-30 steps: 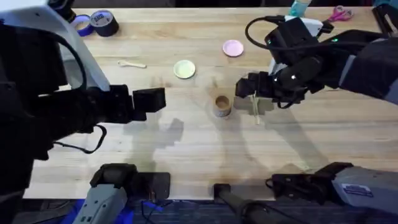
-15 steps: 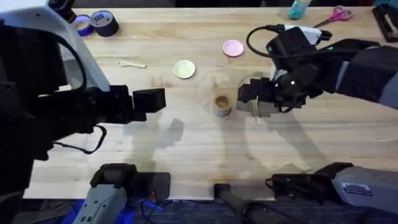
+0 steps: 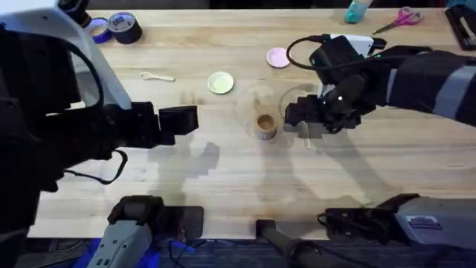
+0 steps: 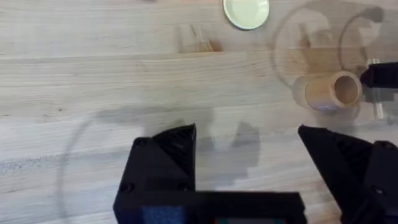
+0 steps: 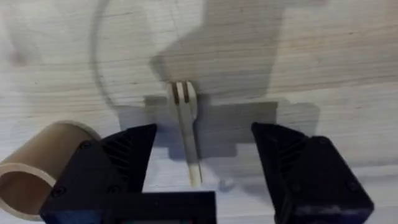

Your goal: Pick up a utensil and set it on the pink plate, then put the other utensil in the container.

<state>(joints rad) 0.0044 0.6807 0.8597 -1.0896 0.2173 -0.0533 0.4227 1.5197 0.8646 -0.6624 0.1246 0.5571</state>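
The pale wooden fork needs to go on the pink plate, so my right gripper should next grab the fork by its handle [image 5: 190,150].
The utensil, a pale wooden fork [image 5: 185,127], lies flat on the table. My right gripper [image 5: 202,168] is open and low over it, one finger on each side of the handle. From overhead the fork [image 3: 306,136] pokes out under that gripper [image 3: 305,123], just right of the brown container [image 3: 265,126]. The pink plate [image 3: 277,57] sits farther back, partly behind a cable. The other utensil, a wooden spoon [image 3: 158,76], lies at the back left. My left gripper [image 4: 249,168] hovers open over bare wood, left of the container [image 4: 329,92].
A pale yellow plate [image 3: 220,83] lies between the spoon and the pink plate. Two tape rolls [image 3: 119,28] sit at the back left. A teal bottle [image 3: 357,9] and scissors [image 3: 405,16] are at the back right.
My right arm has shifted slightly and settled lower over the fork. The fork has stayed on the table, and the left arm has not moved.
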